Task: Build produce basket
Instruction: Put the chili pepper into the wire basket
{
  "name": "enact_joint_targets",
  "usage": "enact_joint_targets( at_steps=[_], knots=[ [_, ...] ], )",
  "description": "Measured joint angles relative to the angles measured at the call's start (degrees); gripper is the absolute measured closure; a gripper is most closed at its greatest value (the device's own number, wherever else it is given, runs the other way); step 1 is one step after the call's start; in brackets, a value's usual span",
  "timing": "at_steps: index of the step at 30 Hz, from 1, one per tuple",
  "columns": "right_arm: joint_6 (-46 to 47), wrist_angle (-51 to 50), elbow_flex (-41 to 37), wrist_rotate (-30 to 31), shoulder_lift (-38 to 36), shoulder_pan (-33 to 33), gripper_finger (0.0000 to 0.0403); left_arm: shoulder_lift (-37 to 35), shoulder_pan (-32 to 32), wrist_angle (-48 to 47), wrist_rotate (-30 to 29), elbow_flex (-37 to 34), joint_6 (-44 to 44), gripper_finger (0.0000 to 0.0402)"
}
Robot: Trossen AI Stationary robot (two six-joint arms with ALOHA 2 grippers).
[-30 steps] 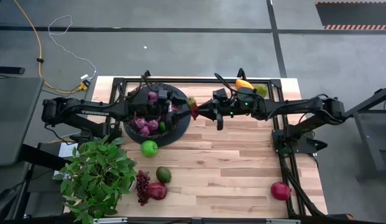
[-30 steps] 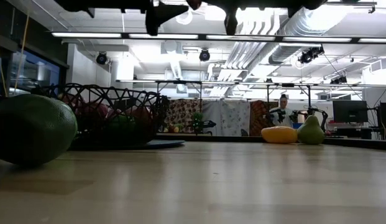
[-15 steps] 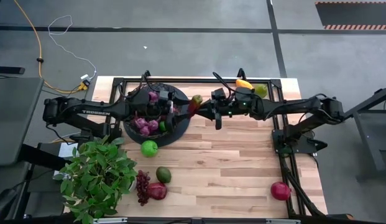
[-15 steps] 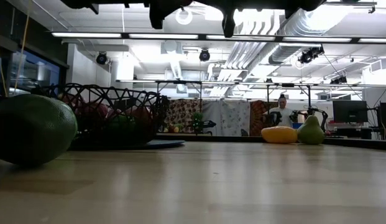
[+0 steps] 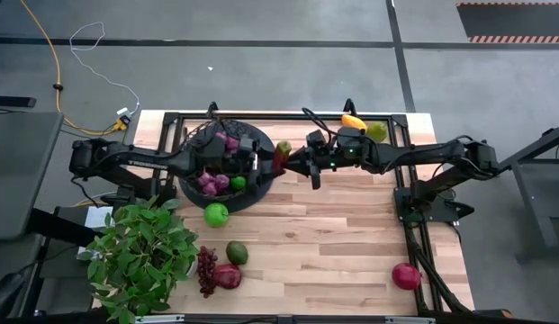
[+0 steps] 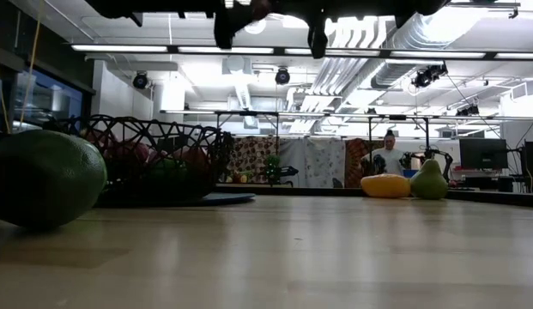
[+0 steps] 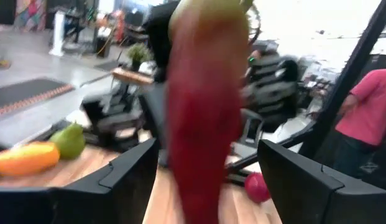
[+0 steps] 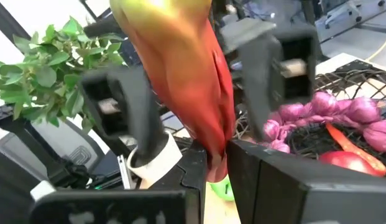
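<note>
The long pepper has to go to the basket with the long pepper's yellow-green top (image 7: 210, 18) free. My left gripper should grab the pepper by its red body (image 7: 202, 130).
A long pepper (image 5: 281, 153), red with a yellow-green top, hangs in the air just right of the black wire basket (image 5: 191, 191). My right gripper (image 5: 293, 162) is shut on it, reaching level from the table's right. My left gripper (image 5: 268, 162) reaches across the basket from the left and stands open. Its two fingers (image 7: 127, 174) stand on either side of the pepper (image 7: 205, 106), with gaps showing. Purple onions (image 5: 210, 183), a green fruit and a red fruit lie in the basket. My right gripper pinches the pepper's narrow red end (image 8: 216, 163) between its two fingers. The fingers come level from the table's right. The pepper stands up from the fingers, yellow-green end uppermost, lifted clear of table and basket.
On the table lie a green apple (image 5: 216, 214), an avocado (image 5: 237, 253), dark grapes beside a red pomegranate (image 5: 220, 274), another pomegranate (image 5: 406, 275) near right, and a yellow pepper (image 5: 354, 121) with a green pear (image 5: 377, 130) far right. A leafy plant (image 5: 139, 256) stands near left.
My left gripper has moved toward the table's right, over the basket, up to the pepper, still open. The right gripper has stayed in place with the pepper.
</note>
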Motion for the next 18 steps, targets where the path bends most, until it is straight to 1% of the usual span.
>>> enact_joint_targets(
  at_steps=[2,8,11,15,18],
  knots=[
    [0.0,-0.6,0.0,-0.3,0.0,0.2,0.0373,1.0,-0.1,0.5,-0.8,-0.1,-0.7,0.0135],
    [-0.2,-2.1,0.0,-0.6,0.0,0.4,0.0373,2.5,-0.1,7.7,-1.1,-0.1,-1.7,0.0135],
    [-0.3,-2.0,0.0,-0.6,0.0,0.4,0.0373,2.6,-0.1,7.0,-1.1,0.0,-1.2,0.0142],
    [-0.4,-2.0,0.0,-0.6,0.0,0.4,0.0373,2.7,-0.1,6.8,-1.4,0.0,-1.1,0.0172],
    [-0.4,-2.0,0.0,-0.5,0.0,0.4,0.0373,2.7,-0.1,6.7,-1.7,0.0,-1.0,0.0208]
  ],
)
